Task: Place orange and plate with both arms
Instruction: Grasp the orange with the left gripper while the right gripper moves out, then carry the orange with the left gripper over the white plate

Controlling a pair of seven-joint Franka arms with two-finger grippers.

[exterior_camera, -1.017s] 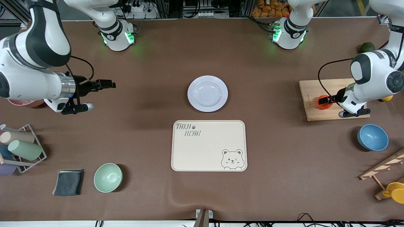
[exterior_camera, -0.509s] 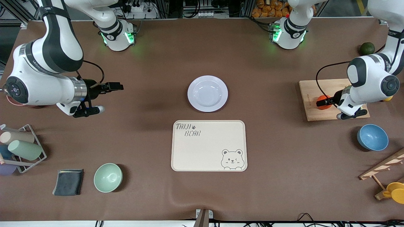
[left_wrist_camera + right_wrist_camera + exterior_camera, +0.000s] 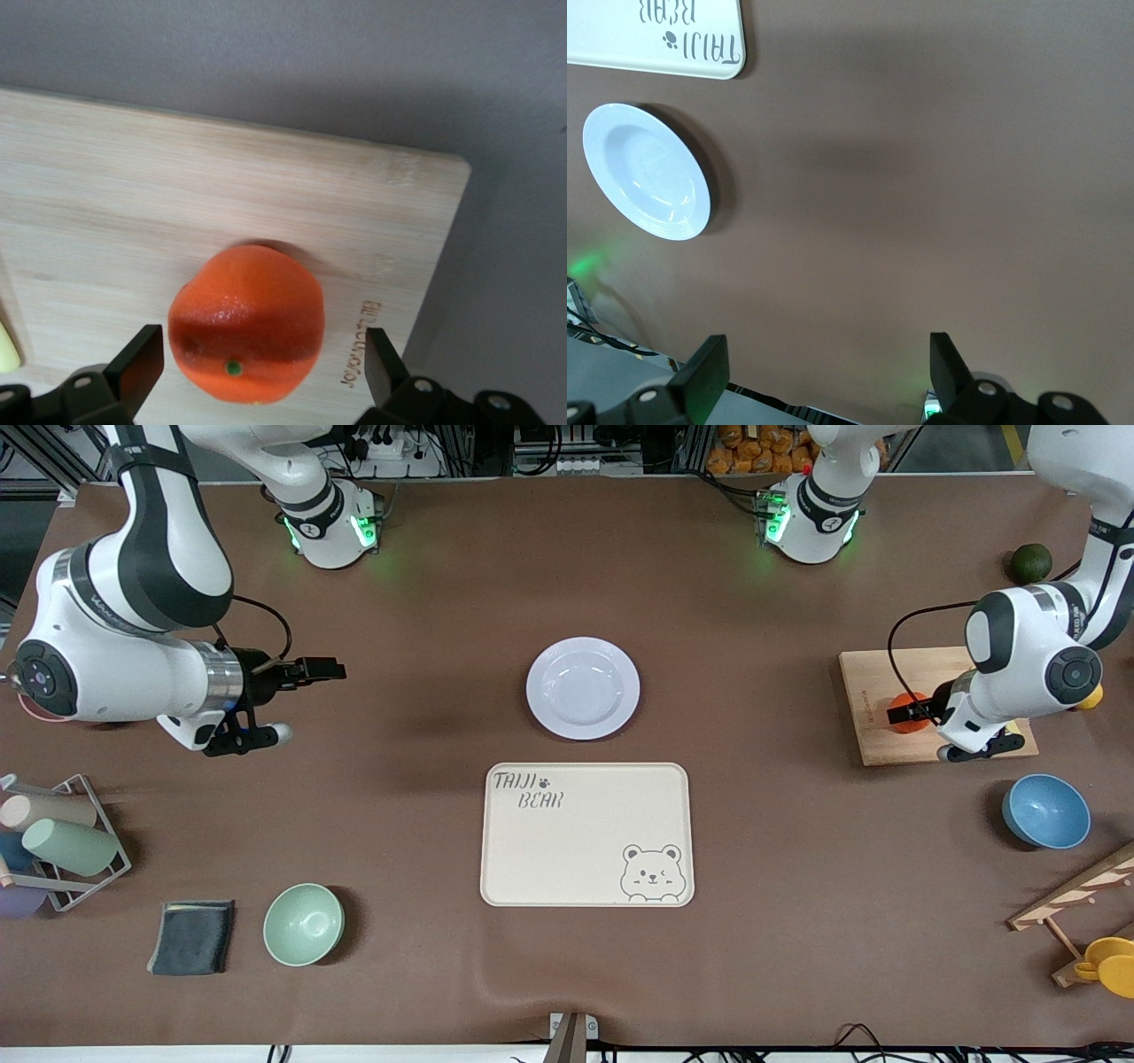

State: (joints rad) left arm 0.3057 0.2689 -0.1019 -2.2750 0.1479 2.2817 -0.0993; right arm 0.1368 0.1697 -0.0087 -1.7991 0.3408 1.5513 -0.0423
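Observation:
The orange (image 3: 905,713) needs to go on the plate (image 3: 583,687), so my left gripper needs to grab the orange by its round sides next and place it there.
The orange (image 3: 905,713) sits on a wooden cutting board (image 3: 873,682) toward the left arm's end of the table. My left gripper (image 3: 908,713) is open, its jaws on either side of the orange (image 3: 248,323) with gaps on both sides. The pale lavender-white plate (image 3: 583,687) lies at the table's middle, just farther from the front camera than the cream bear tray (image 3: 586,833). My right gripper (image 3: 319,666) is open and empty over bare table toward the right arm's end, well apart from the plate (image 3: 647,170).
A dark green fruit (image 3: 1031,561) and a blue bowl (image 3: 1045,810) lie near the cutting board. A green bowl (image 3: 303,924), a dark cloth (image 3: 192,936) and a wire rack of cups (image 3: 55,841) lie toward the right arm's end. A wooden stand (image 3: 1076,908) is at the corner.
My right arm swung toward the plate, then held still. My left gripper shifted slightly and lowered around the orange.

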